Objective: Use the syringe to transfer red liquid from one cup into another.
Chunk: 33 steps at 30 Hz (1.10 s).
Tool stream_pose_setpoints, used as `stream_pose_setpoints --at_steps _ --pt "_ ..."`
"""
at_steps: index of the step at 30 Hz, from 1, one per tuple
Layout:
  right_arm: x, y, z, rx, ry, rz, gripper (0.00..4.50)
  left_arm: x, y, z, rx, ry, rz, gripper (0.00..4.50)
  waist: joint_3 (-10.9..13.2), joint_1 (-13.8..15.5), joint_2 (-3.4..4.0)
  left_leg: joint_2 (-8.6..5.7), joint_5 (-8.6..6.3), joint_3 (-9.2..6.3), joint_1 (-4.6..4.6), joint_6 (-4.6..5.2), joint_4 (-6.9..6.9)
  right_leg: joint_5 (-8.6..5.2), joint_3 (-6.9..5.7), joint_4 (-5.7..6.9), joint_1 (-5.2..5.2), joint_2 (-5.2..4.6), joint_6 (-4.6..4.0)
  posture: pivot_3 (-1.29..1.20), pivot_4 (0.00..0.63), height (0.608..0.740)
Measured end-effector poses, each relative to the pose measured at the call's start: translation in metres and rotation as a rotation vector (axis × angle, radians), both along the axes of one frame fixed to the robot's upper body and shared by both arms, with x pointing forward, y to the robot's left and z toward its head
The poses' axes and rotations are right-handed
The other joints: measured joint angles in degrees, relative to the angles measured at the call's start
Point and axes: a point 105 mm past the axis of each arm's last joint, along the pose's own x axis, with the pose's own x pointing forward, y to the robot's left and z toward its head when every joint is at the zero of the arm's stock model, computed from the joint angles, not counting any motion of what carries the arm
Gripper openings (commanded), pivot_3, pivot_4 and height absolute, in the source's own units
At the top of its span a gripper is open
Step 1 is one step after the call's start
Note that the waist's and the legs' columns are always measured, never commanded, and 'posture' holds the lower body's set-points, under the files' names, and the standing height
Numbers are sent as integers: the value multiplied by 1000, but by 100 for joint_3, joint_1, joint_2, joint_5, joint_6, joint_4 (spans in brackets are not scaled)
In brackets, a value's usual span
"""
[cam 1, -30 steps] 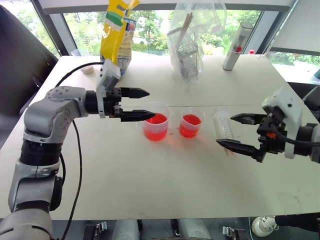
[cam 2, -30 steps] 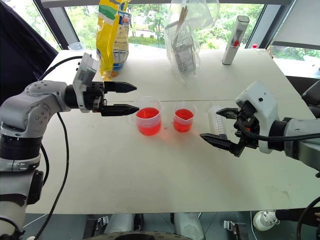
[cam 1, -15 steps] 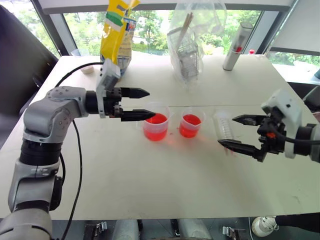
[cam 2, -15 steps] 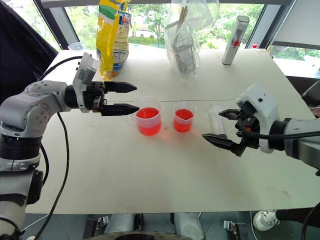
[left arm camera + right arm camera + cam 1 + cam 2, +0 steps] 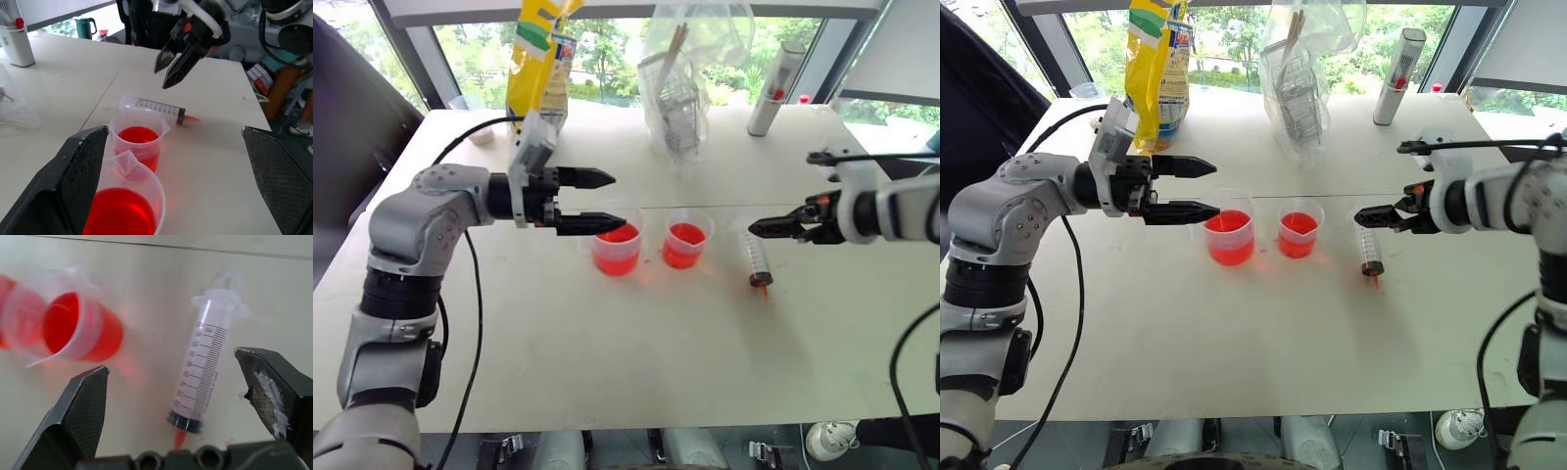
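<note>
My right gripper grabs the syringe by the middle of its body (image 5: 757, 257) next, since red liquid stains the syringe's tip (image 5: 765, 292).
The syringe (image 5: 757, 257) lies flat on the white table (image 5: 607, 372), its orange tip toward the near edge. Left of it stands the smaller handleless cup (image 5: 686, 240), and further left the larger spouted beaker (image 5: 616, 245). Both hold red liquid (image 5: 117, 215). My left gripper (image 5: 618, 200) is open and level, with its fingertips just above and left of the beaker's rim. My right gripper (image 5: 162, 77) is open and hovers over the syringe's far end without touching it. In the right wrist view the syringe (image 5: 203, 377) lies between the two spread fingers (image 5: 83, 406).
At the back of the table stand a yellow snack bag (image 5: 543, 59), a clear plastic bag of utensils (image 5: 680, 93) and a grey cylinder with a red spot (image 5: 775, 90). A black cable (image 5: 460, 137) trails from the left arm.
My right gripper has swung away from the near side of the syringe to above its far end, and its wrist has rolled. The syringe and cups have stayed put, while the left gripper has moved slightly right and up.
</note>
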Motion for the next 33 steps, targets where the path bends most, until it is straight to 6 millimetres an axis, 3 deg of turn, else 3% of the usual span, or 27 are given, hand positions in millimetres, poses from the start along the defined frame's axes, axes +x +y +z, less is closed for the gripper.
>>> stream_pose_setpoints --at_steps 5,12,28,33 --pt "17 1 -25 -17 168 -89 4468 0 0 -2 1 -5 12 4500 0 -5 1 0 -2 5 -7 3 0 1 2 -3 -7 -1 2 0 150 739" --pt "27 1 -54 -72 285 -138 4468 0 2 -10 0 2 41 4500 0 -4 1 -1 -2 4 -6 3 4 2 -1 3 -6 2 3 0 150 739" --pt "43 0 -72 -156 293 -94 4468 -5 5 -15 0 -16 77 4500 0 -18 0 -1 -2 3 5 3 8 2 -9 7 4 3 3 0 150 739" --pt "46 -5 -73 -187 288 -96 2904 -6 4 -14 -1 -21 76 4500 0 -19 1 -2 -2 3 5 3 10 3 -10 8 5 3 4 0 150 739"
